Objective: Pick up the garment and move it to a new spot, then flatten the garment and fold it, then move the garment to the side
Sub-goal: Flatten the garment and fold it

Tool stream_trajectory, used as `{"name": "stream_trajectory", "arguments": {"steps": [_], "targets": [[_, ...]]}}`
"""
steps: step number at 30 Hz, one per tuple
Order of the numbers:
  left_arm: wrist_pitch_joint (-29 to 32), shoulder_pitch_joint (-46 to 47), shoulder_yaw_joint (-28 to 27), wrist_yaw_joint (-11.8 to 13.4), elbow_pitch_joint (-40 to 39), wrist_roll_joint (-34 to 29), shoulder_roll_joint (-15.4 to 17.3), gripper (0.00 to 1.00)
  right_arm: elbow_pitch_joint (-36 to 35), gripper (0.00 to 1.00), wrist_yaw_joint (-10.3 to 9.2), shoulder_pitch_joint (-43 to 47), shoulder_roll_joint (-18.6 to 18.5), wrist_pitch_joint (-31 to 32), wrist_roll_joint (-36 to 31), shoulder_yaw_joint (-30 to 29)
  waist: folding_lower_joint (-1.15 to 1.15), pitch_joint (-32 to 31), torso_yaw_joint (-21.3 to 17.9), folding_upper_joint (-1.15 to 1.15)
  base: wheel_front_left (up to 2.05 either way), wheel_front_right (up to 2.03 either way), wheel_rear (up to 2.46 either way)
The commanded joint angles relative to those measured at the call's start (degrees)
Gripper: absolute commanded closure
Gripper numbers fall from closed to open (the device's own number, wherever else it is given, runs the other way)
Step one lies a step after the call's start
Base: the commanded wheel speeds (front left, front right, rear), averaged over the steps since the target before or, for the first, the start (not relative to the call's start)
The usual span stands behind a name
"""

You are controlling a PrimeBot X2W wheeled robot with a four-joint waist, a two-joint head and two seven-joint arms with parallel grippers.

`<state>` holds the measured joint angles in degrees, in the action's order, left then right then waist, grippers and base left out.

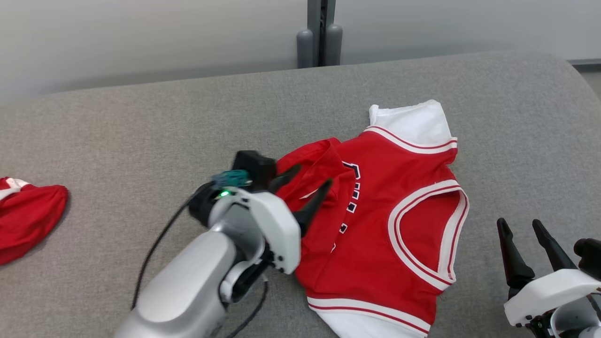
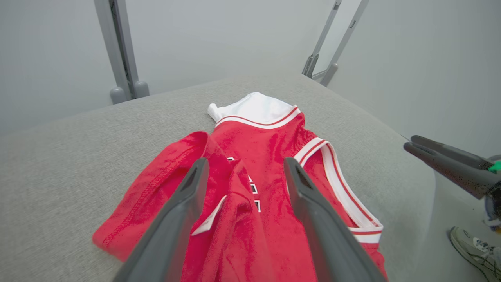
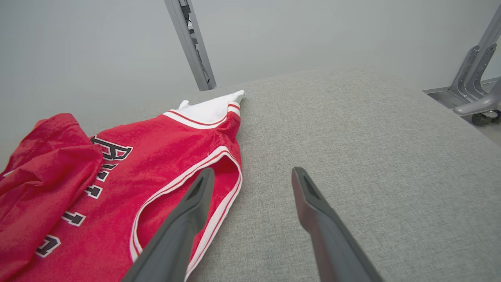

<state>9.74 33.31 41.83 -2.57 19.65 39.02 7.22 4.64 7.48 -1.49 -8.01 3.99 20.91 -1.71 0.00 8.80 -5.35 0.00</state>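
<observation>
A loose fold of red cloth stands up on the jersey's folded flap, so I will next pinch the jersey with my left gripper by that folded red edge (image 1: pixel 325 147).
The garment (image 1: pixel 385 220) is a red sleeveless jersey with white trim and dark letters, lying on the grey cushioned surface (image 1: pixel 141 122). Its left part is folded over the lettering. My left gripper (image 1: pixel 307 185) hovers open just over that folded flap, nothing between its fingers. In the left wrist view the left gripper (image 2: pixel 243 166) straddles the bunched red cloth of the garment (image 2: pixel 270 145). My right gripper (image 1: pixel 519 225) stands open at the lower right, clear of the jersey. The right wrist view has the right gripper (image 3: pixel 250 174) over bare grey fabric beside the garment (image 3: pixel 156 149), by its armhole trim.
A second red and white piece of cloth (image 1: pixel 26 216) lies at the left edge of the surface. Grey metal posts (image 1: pixel 319 33) stand behind the far edge. A shoe (image 2: pixel 471 246) rests on the floor past the surface's right side.
</observation>
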Motion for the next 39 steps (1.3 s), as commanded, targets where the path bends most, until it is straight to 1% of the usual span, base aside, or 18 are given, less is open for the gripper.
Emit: {"name": "stream_trajectory", "arguments": {"steps": [1,3,5,8,13,20,21,22,23,24,25,27,29,30,31,32,36,39], "targets": [[0.73,-1.45,-1.09,1.03,-1.05,0.87,1.43,0.00,-0.27,0.00,0.03,0.76,-0.48,0.21,0.30,-0.15,0.00,-0.84,0.61,0.00,0.00,0.00,0.00],[1.81,-2.22,-2.68,2.49,-2.53,1.67,3.53,0.00,-0.70,0.00,0.03,0.68,-0.45,0.40,0.38,0.12,0.00,-0.66,0.35,0.00,0.00,0.00,0.00],[3.36,-3.15,-3.36,3.39,-3.54,1.95,5.76,0.00,-0.89,0.00,0.03,0.93,-0.39,0.39,0.45,0.18,0.00,-0.38,-0.08,0.00,0.00,0.00,0.00],[5.37,-3.41,-3.54,3.50,-5.04,2.43,7.52,0.00,-1.03,0.00,0.03,1.12,-0.40,0.40,0.49,0.05,0.00,0.38,-0.67,0.00,0.00,0.00,0.00],[8.67,-2.56,-1.94,2.63,-5.13,2.61,8.11,0.00,-1.09,0.00,0.03,0.54,-0.19,0.33,0.22,0.51,0.00,1.37,-1.88,0.00,0.00,0.00,0.00],[9.73,1.91,-0.61,2.70,-1.47,0.64,7.05,0.00,-0.41,0.00,0.03,-0.57,0.26,-0.16,0.33,1.55,0.00,2.81,-3.80,0.00,0.00,0.00,0.00],[10.00,2.55,-0.39,2.52,-0.80,0.49,6.92,0.07,-0.26,0.00,0.03,-0.65,0.31,-0.25,0.31,1.58,0.00,2.97,-4.07,0.00,0.00,0.00,0.00],[10.18,3.13,-0.17,2.31,-0.19,0.27,6.82,0.38,-0.11,0.00,0.03,-0.78,0.38,-0.39,0.34,1.64,0.00,3.16,-4.37,0.00,0.00,0.00,0.00],[10.52,3.61,0.11,2.05,0.37,0.22,6.66,0.58,0.02,0.00,0.03,-0.89,0.47,-0.56,0.43,1.66,0.00,3.30,-4.60,0.00,0.00,0.00,0.00],[10.83,4.00,0.34,2.02,0.81,0.12,6.49,0.69,0.18,0.00,0.03,-1.01,0.51,-0.66,0.54,1.59,0.00,3.46,-4.80,0.00,0.00,0.00,0.00],[11.08,4.37,0.50,1.96,1.18,-0.04,6.43,0.74,0.34,0.00,0.03,-1.08,0.56,-0.78,0.59,1.50,0.00,3.62,-4.96,0.00,0.00,0.00,0.00],[11.15,5.11,0.67,2.00,2.07,-0.25,6.40,0.72,0.64,0.00,0.03,-1.13,0.67,-1.11,0.60,1.40,0.00,3.82,-5.16,0.00,0.00,0.00,0.00],[11.10,5.25,0.63,1.83,3.03,0.12,6.08,0.73,0.96,0.00,0.03,-1.21,0.76,-1.25,0.61,1.40,0.00,3.89,-5.29,0.00,0.00,0.00,0.00],[10.96,5.40,0.67,1.65,3.55,0.22,5.91,0.79,1.14,0.00,0.03,-1.29,0.80,-1.37,0.65,1.39,0.00,3.90,-5.31,0.00,0.00,0.00,0.00],[10.78,5.60,0.67,1.54,4.07,0.33,5.71,0.82,1.25,0.00,0.03,-1.37,0.85,-1.51,0.66,1.39,0.00,3.87,-5.28,0.00,0.00,0.00,0.00],[10.48,5.82,0.57,1.44,4.51,0.46,5.46,1.00,1.42,0.00,0.03,-1.43,0.92,-1.61,0.65,1.39,0.00,3.81,-5.20,0.00,0.00,0.00,0.00],[8.99,6.25,0.28,0.51,5.77,1.37,4.22,1.00,2.06,0.00,0.03,-1.26,0.78,-1.58,0.67,1.26,0.00,2.77,-4.13,0.00,0.00,0.00,0.00],[7.57,5.45,-0.32,0.04,5.40,2.36,3.62,1.00,2.45,0.00,0.03,-0.26,0.10,-1.26,0.71,0.46,0.00,1.01,-2.35,0.00,0.00,0.00,0.00]]}}
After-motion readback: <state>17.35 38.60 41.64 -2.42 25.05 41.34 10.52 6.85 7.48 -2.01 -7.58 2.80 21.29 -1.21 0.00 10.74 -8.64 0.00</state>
